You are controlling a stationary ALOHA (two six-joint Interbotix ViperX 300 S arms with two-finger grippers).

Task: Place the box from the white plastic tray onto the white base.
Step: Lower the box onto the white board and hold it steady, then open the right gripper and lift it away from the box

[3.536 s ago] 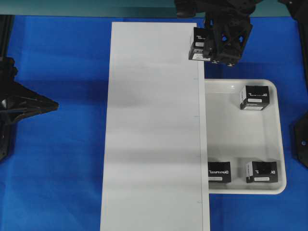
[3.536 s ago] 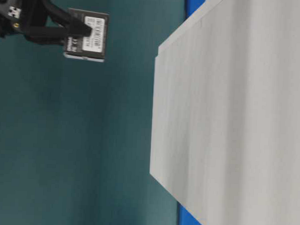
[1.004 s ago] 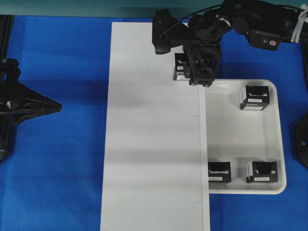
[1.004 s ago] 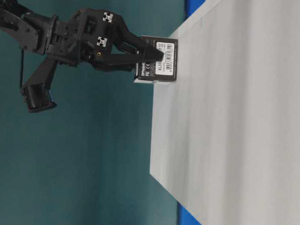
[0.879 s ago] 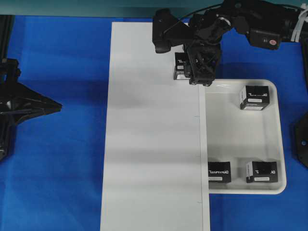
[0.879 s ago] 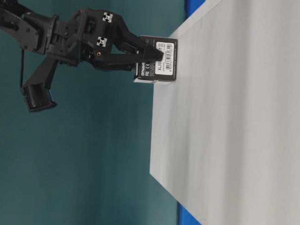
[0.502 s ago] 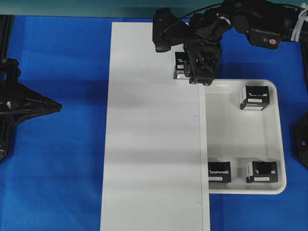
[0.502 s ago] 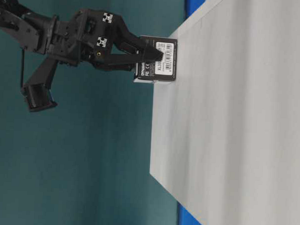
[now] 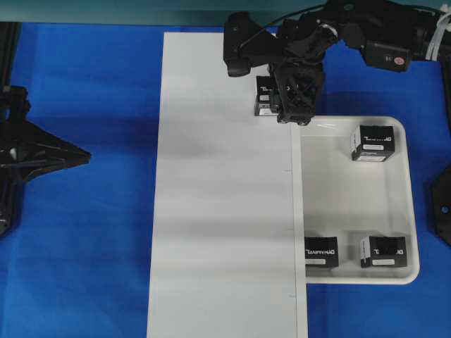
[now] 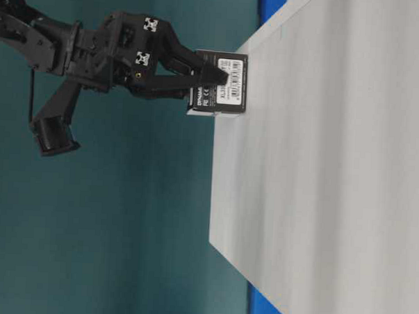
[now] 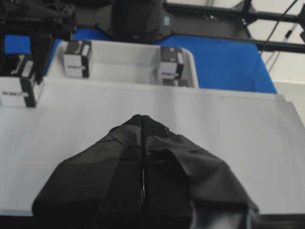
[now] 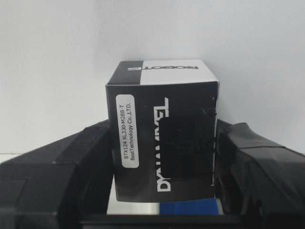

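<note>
The lower edge of the black box (image 9: 266,96) (image 12: 163,138) is on the white base and the box would stand, so it is time for my right gripper to release it now.
My right gripper (image 9: 280,98) is shut on a small black box (image 9: 264,96) with white lettering. The fingers press its two sides in the right wrist view, where the box (image 12: 162,138) fills the middle. The box stands upright at the far right corner of the long white base (image 9: 225,211) and seems to touch its surface (image 10: 230,83). The white plastic tray (image 9: 352,204) lies right of the base and holds three more black boxes (image 9: 373,143) (image 9: 320,251) (image 9: 382,251). My left gripper (image 11: 143,118) is shut and empty, at the base's left side (image 9: 84,156).
A blue mat (image 9: 91,246) covers the table around the base and tray. The tray's left rim sits under or against the base's right edge. Black arm frames stand at the far left and right edges.
Since the earliest frames the right gripper has held the box still at the base's far right corner. Nothing has moved over the last second.
</note>
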